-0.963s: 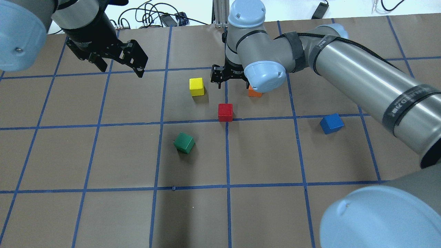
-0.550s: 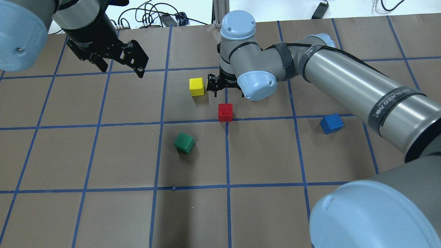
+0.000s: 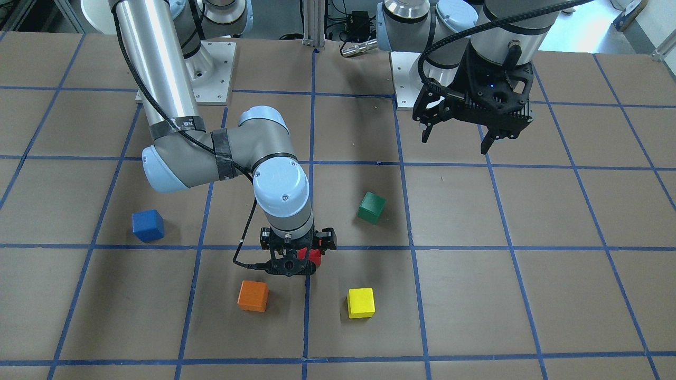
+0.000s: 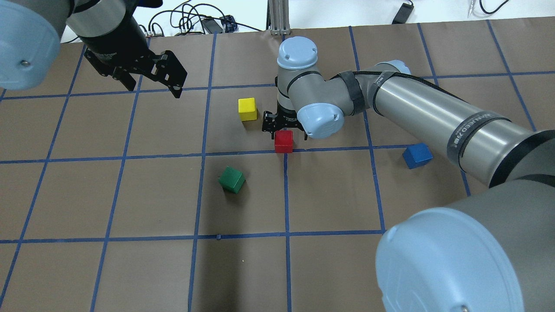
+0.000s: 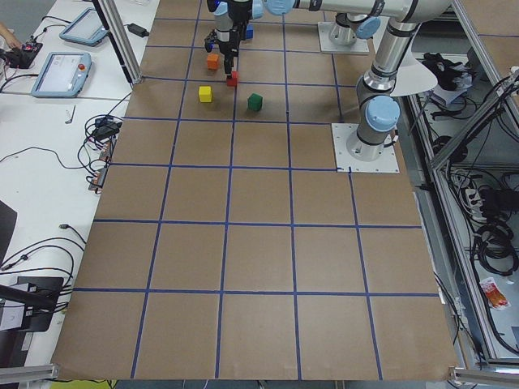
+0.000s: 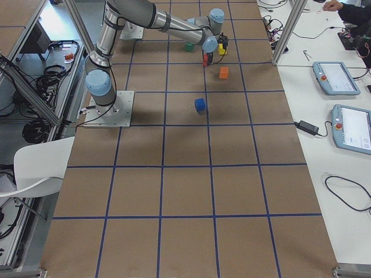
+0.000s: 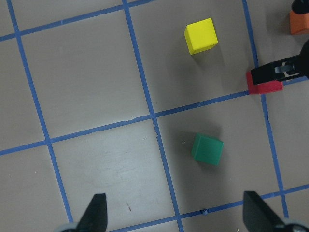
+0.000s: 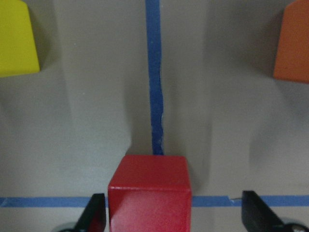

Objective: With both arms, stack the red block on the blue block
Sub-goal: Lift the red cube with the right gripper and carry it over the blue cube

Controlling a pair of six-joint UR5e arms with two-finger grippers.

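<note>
My right gripper closes on the red block next, since both fingers reach below the red block's top side (image 8: 151, 172) on either side.
The red block (image 4: 283, 142) sits on a blue tape line at mid-table. My right gripper (image 4: 284, 129) is open and low over it. In the right wrist view the red block (image 8: 149, 193) lies between the fingertips (image 8: 94, 215), nearer the left one. In the front view the gripper (image 3: 298, 261) hides most of the red block (image 3: 315, 257). The blue block (image 4: 417, 156) stands apart to the right and also shows in the front view (image 3: 148, 225). My left gripper (image 4: 152, 86) is open and empty, raised at the far left (image 3: 454, 143).
A yellow block (image 4: 247, 108) stands just left of the right gripper. A green block (image 4: 232, 180) lies nearer the robot. An orange block (image 3: 253, 295) sits beyond the right wrist, hidden in the overhead view. The left wrist view shows the green block (image 7: 207, 150).
My right arm has swung toward the robot and lowered, bringing its open gripper from beside the orange block to over the red block. The left arm has not moved.
</note>
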